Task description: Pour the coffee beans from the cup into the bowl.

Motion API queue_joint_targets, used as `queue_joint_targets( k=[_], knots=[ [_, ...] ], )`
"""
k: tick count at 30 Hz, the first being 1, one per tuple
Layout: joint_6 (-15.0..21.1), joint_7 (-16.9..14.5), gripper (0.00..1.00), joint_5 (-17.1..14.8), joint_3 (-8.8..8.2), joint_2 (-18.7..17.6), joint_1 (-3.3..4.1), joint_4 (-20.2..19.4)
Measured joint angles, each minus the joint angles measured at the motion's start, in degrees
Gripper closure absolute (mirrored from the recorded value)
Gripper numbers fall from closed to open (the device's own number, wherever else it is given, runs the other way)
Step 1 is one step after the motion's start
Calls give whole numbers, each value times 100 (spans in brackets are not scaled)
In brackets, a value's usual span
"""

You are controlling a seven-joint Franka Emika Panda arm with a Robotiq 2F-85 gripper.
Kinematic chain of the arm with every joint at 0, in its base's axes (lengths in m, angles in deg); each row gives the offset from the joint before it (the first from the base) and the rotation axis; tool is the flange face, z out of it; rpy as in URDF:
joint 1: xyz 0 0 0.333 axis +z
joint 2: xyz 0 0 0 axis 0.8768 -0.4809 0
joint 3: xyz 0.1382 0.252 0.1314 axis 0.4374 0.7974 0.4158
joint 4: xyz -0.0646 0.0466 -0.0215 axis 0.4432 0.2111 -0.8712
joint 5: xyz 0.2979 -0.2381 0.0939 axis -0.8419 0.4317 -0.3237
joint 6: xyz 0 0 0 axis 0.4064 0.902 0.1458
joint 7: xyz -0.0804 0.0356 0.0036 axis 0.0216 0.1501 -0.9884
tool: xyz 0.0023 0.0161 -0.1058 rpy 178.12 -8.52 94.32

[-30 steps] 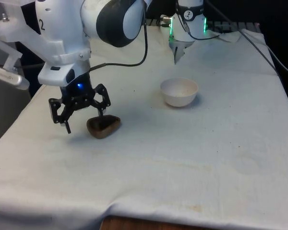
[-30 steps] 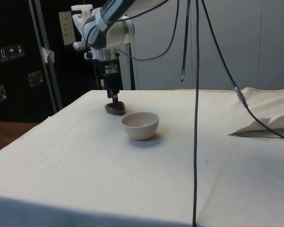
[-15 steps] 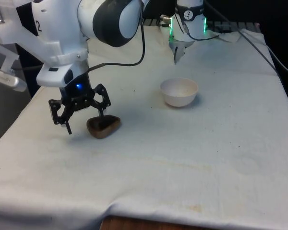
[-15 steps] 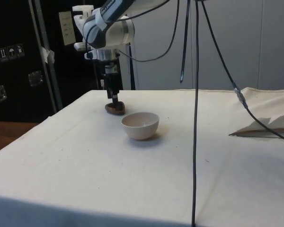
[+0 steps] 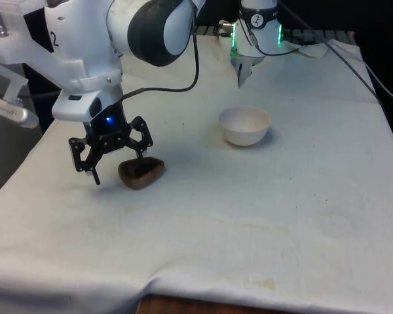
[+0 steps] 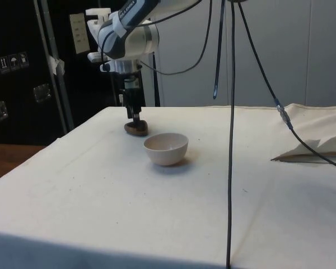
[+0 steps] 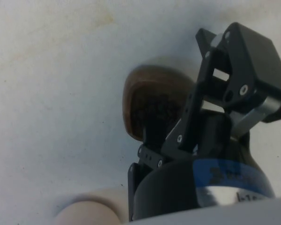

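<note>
The brown wooden cup holds loose coffee beans; my gripper will grab its rim (image 5: pixel 144 159) next, keeping it level.
A low brown wooden cup (image 5: pixel 141 173) sits on the white cloth towards the front view's left. In the wrist view the cup (image 7: pixel 147 105) holds dark coffee beans. My gripper (image 5: pixel 116 165) hangs low over it and is open, with nothing held. One fingertip (image 5: pixel 139 154) is at the cup's far rim and the other (image 5: pixel 95 178) stands off the cup on the front view's left. The white bowl (image 5: pixel 245 125) stands apart, further to the front view's right. From the side, the gripper (image 6: pixel 135 116) is just above the cup (image 6: pixel 136 129), behind the bowl (image 6: pixel 166 148).
A crumpled white cloth (image 5: pixel 247 65) lies at the far end behind the bowl. Black cables (image 6: pixel 231 112) hang down in the side view. The table's left edge (image 5: pixel 16 173) is close to the gripper. Open cloth stretches between cup and bowl.
The gripper has barely shifted beside the cup and stays open. Cup and bowl have not moved.
</note>
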Motion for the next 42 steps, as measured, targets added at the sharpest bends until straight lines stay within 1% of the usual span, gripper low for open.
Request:
queue_joint_targets(
  k=[10, 11, 12, 13, 15, 16, 17, 21, 22, 27, 28, 29, 42],
  knots=[
    [0, 0, 0, -23, 0, -17, 0, 6],
    [0, 0, 1, -23, 0, -17, 0, 6],
    [0, 0, 5, -23, 0, -17, 0, 6],
    [0, 0, 19, -23, 0, -17, 0, 6],
    [0, 0, 31, -23, 0, -17, 0, 0],
    [0, 0, 37, -23, 0, -17, 0, 0],
    [0, 0, 37, -23, 0, -17, 0, 0],
    [-6, 0, 59, -23, 0, -17, 0, 0],
    [-6, 0, 70, -23, 0, -17, 0, 0],
    [-6, 0, 97, -23, 0, -17, 0, 0],
    [-6, 0, 97, -23, 0, -17, 0, 0],
    [-6, 0, 100, -23, 0, -17, 0, 0],
    [-6, 0, 100, -23, 0, -17, 0, 0]
  ],
)
